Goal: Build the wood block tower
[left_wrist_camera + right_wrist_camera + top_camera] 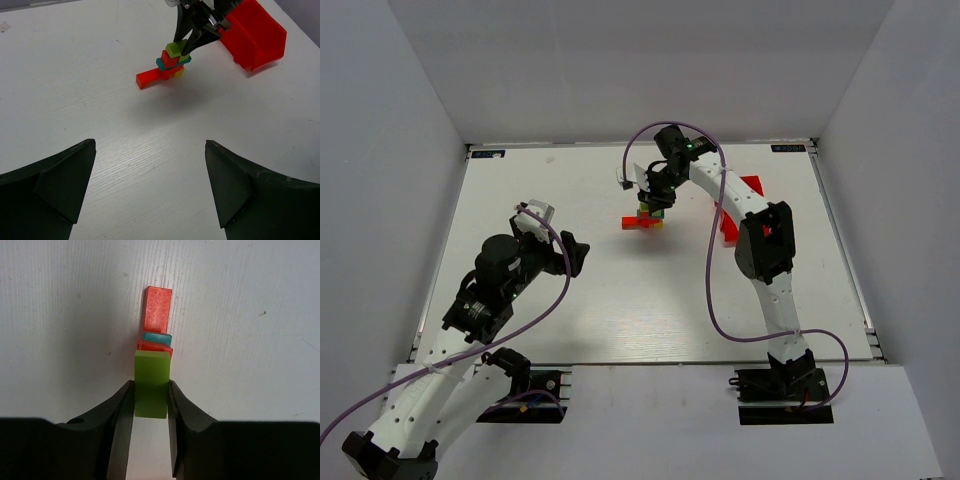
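The lime green block sits level at the tower's top, one end over the red cube, so it is time for my right gripper to let go.
The wood block tower (645, 219) stands at mid-table toward the back. In the left wrist view the tower (167, 67) shows a long red bar and a yellow block at the bottom, a teal bar above them, then a red cube. A lime green block (151, 371) is at its very top, and my right gripper (151, 390) is shut on that block's two sides from above. Whether the block rests on the red cube or hangs just over it I cannot tell. My left gripper (150, 145) is wide open over bare table, well short of the tower.
A red plastic bin (257, 35) lies tipped to the right of the tower, close behind the right arm (760, 240). White walls enclose the table (620, 320) on three sides. The left arm (500, 280) reaches in from the near left.
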Controlling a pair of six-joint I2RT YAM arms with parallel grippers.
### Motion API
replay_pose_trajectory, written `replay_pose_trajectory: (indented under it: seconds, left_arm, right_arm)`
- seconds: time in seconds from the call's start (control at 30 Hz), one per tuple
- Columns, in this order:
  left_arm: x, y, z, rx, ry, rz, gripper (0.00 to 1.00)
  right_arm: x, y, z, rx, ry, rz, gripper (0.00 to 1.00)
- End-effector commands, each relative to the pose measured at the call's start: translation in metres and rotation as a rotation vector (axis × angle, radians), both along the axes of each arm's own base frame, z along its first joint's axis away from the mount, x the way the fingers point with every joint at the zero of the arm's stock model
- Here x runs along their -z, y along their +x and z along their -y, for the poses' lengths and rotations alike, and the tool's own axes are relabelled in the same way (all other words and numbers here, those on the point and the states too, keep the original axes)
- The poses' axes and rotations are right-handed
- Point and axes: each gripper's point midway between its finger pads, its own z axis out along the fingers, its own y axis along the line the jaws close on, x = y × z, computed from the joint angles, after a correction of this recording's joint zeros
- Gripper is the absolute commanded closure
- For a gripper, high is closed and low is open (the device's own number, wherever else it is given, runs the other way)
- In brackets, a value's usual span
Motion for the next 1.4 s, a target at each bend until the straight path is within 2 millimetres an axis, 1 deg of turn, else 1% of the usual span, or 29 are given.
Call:
replay_pose_trajectory:
  seconds: [0.0,0.1,0.17,0.2,0.27,0.33,0.37,0.4,0.47,0.57,0.6,0.63,0.73,0.77,0.87,0.9,0.93,1.0,1.03,1.07,1.1,1.13,1.17,1.2,1.23,1.27,1.3,1.33,1.37]
  left_arm:
    - [-0.005,0.0,0.0,0.007,-0.008,0.025,0.0]
    - [-0.005,0.0,0.0,0.007,-0.008,0.025,0.0]
    - [-0.005,0.0,0.0,0.007,-0.008,0.025,0.0]
    - [-0.005,0.0,0.0,0.007,-0.008,0.025,0.0]
    - [-0.005,0.0,0.0,0.007,-0.008,0.025,0.0]
    - [-0.005,0.0,0.0,0.007,-0.008,0.025,0.0]
    - [-0.005,0.0,0.0,0.007,-0.008,0.025,0.0]
    - [-0.005,0.0,0.0,0.007,-0.008,0.025,0.0]
    - [-0.005,0.0,0.0,0.007,-0.008,0.025,0.0]
    - [-0.005,0.0,0.0,0.007,-0.008,0.025,0.0]
    - [-0.005,0.0,0.0,0.007,-0.008,0.025,0.0]
    - [-0.005,0.0,0.0,0.007,-0.008,0.025,0.0]
    - [-0.005,0.0,0.0,0.007,-0.008,0.025,0.0]
    - [-0.005,0.0,0.0,0.007,-0.008,0.025,0.0]
    - [-0.005,0.0,0.0,0.007,-0.008,0.025,0.0]
    - [-0.005,0.0,0.0,0.007,-0.008,0.025,0.0]
    - [-0.005,0.0,0.0,0.007,-0.008,0.025,0.0]
    - [-0.005,0.0,0.0,0.007,-0.008,0.025,0.0]
    - [-0.005,0.0,0.0,0.007,-0.008,0.025,0.0]
    - [-0.005,0.0,0.0,0.007,-0.008,0.025,0.0]
    - [-0.005,0.0,0.0,0.007,-0.008,0.025,0.0]
    - [-0.005,0.0,0.0,0.007,-0.008,0.025,0.0]
    - [-0.005,0.0,0.0,0.007,-0.008,0.025,0.0]
    - [-0.005,0.0,0.0,0.007,-0.008,0.025,0.0]
    - [-0.003,0.001,0.001,0.007,-0.004,0.017,0.0]
    - [-0.003,0.001,0.001,0.007,-0.004,0.017,0.0]
    - [-0.003,0.001,0.001,0.007,-0.004,0.017,0.0]
    - [-0.003,0.001,0.001,0.007,-0.004,0.017,0.0]
    - [-0.003,0.001,0.001,0.007,-0.004,0.017,0.0]
  right_arm:
    - [-0.006,0.003,-0.003,-0.003,0.009,0.019,0.76]
    - [-0.006,0.003,-0.004,-0.004,0.009,0.022,0.75]
    - [-0.006,0.002,-0.004,-0.005,0.007,0.021,0.7]
    - [-0.005,0.001,-0.006,-0.008,0.007,0.021,0.7]
    - [-0.005,0.002,-0.005,-0.005,0.009,0.021,0.64]
    - [-0.005,0.002,-0.004,-0.003,0.008,0.02,0.62]
    - [-0.006,0.003,-0.004,-0.004,0.01,0.023,0.59]
    - [-0.004,0.002,-0.004,-0.005,0.007,0.019,0.59]
    - [-0.004,0.003,-0.004,-0.004,0.009,0.019,0.54]
    - [-0.003,0.002,-0.006,-0.008,0.009,0.017,0.44]
    - [-0.005,0.003,-0.004,-0.004,0.011,0.021,0.44]
    - [-0.004,0.003,-0.004,-0.004,0.009,0.021,0.39]
    - [-0.006,0.002,-0.005,-0.006,0.015,0.017,0.22]
    - [-0.007,0.001,-0.006,-0.009,0.018,0.02,0.1]
    - [-0.014,-0.002,-0.004,-0.016,0.025,0.022,0.1]
    - [-0.012,-0.003,-0.003,-0.016,0.02,0.018,0.1]
    - [-0.021,-0.005,-0.005,-0.022,0.035,0.032,0.1]
    - [-0.023,-0.007,-0.004,-0.018,0.039,0.031,0.1]
    - [-0.036,-0.01,-0.003,-0.02,0.054,0.047,0.1]
    - [-0.034,-0.016,0.0,-0.018,0.049,0.029,0.1]
    - [-0.039,-0.019,0.001,-0.019,0.055,0.029,0.1]
    - [-0.065,-0.025,0.001,-0.022,0.09,0.064,0.1]
    - [-0.066,-0.032,0.005,-0.024,0.096,0.052,0.1]
    - [-0.06,-0.04,0.009,-0.014,0.089,0.025,0.1]
    - [-0.09,-0.045,0.016,0.011,0.131,0.097,0.1]
    - [-0.096,-0.049,0.018,0.027,0.145,0.115,0.1]
    - [-0.119,-0.047,0.02,0.084,0.219,0.183,0.1]
    - [-0.12,-0.059,0.035,0.127,0.212,0.21,0.1]
    - [-0.147,-0.068,0.043,0.157,0.262,0.276,0.1]
